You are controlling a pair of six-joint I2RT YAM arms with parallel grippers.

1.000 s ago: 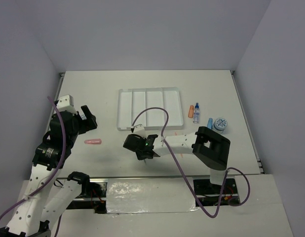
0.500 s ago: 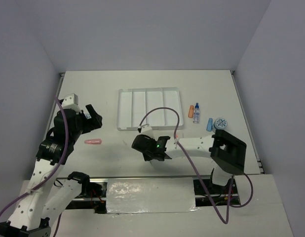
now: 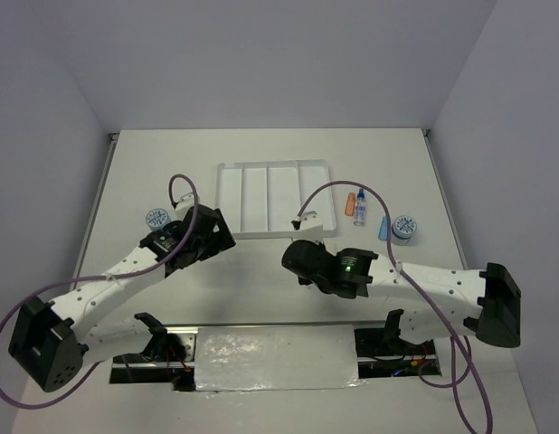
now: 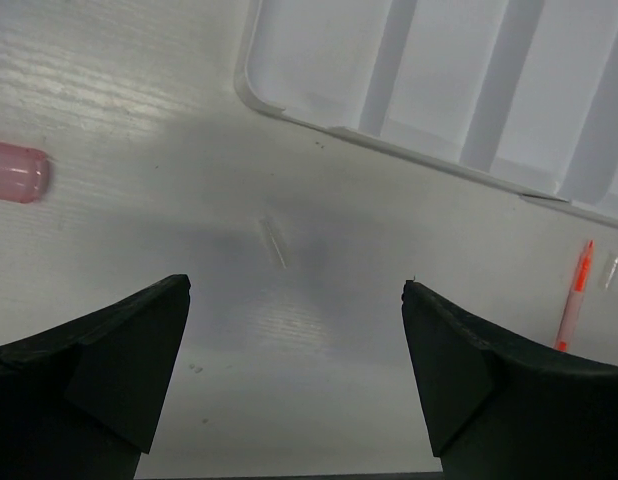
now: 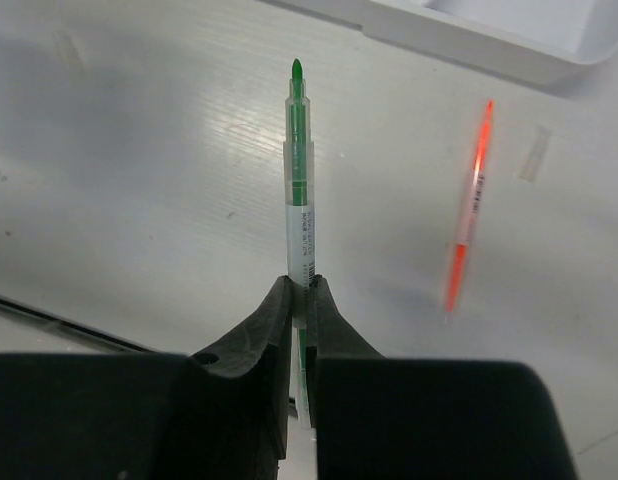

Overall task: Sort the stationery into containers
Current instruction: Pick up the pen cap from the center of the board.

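Observation:
My left gripper will put the cap on the thin green pen, so next it will grab the small clear cap by its middle.
My right gripper (image 5: pixel 302 290) is shut on the thin green pen (image 5: pixel 301 200) and holds it well above the table, tip pointing toward the white tray (image 5: pixel 489 40). The orange pen (image 5: pixel 467 220) lies on the table to its right. My left gripper (image 4: pixel 294 330) is open and empty, well above the table just in front of the tray's near-left corner (image 4: pixel 259 95). A pink capsule (image 4: pixel 14 170) lies to its left, and the orange pen (image 4: pixel 572 305) to its right. In the top view both grippers, left (image 3: pixel 216 237) and right (image 3: pixel 296 258), sit in front of the empty tray (image 3: pixel 275 194).
Right of the tray lie an orange capsule (image 3: pixel 350 204), a small blue-capped bottle (image 3: pixel 359 206), a blue capsule (image 3: pixel 384 228) and a blue-white roll (image 3: pixel 404 226). A second roll (image 3: pixel 156 218) sits left of the tray, beside my left arm.
My left arm has swung in from the left and reached toward the tray's near-left corner, high above the table, uncovering the left roll. My right gripper moved right with the green pen.

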